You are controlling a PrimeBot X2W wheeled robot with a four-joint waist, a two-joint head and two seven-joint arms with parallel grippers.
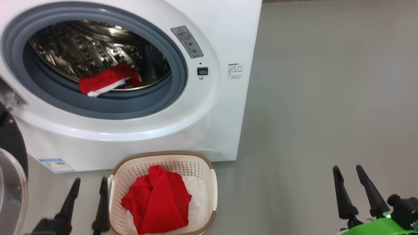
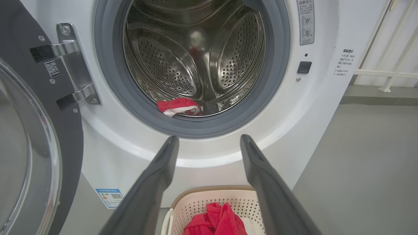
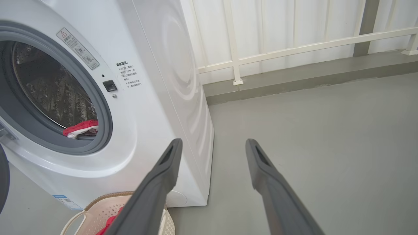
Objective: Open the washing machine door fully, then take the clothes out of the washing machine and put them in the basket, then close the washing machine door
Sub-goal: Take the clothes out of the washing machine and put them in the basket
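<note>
My left gripper is next going to grab the garment by its white-edged fold [image 1: 104, 82], which stands up over the drum's front edge [image 1: 137, 86] while the rest lies slack inside.
The white washing machine [image 1: 209, 104] stands with its door [image 1: 11, 169] swung wide to the left; the door [image 2: 29, 147] shows its black rim and glass bowl. One red and white garment [image 1: 109, 81] lies at the drum's front lip [image 2: 179, 107] [image 3: 80, 128]. More red and white clothes [image 1: 158, 199] lie in the cream basket [image 1: 209, 178] on the floor below the opening. My left gripper [image 1: 90, 183] hangs open and empty just left of the basket [image 2: 196, 204]. My right gripper [image 1: 348, 171] is open and empty over bare floor at the far right.
Grey floor [image 1: 326, 98] stretches to the right of the machine. A white railing [image 3: 294, 45] and a low kerb run behind it. The open door's hinge [image 2: 70, 65] juts out at the machine's left side.
</note>
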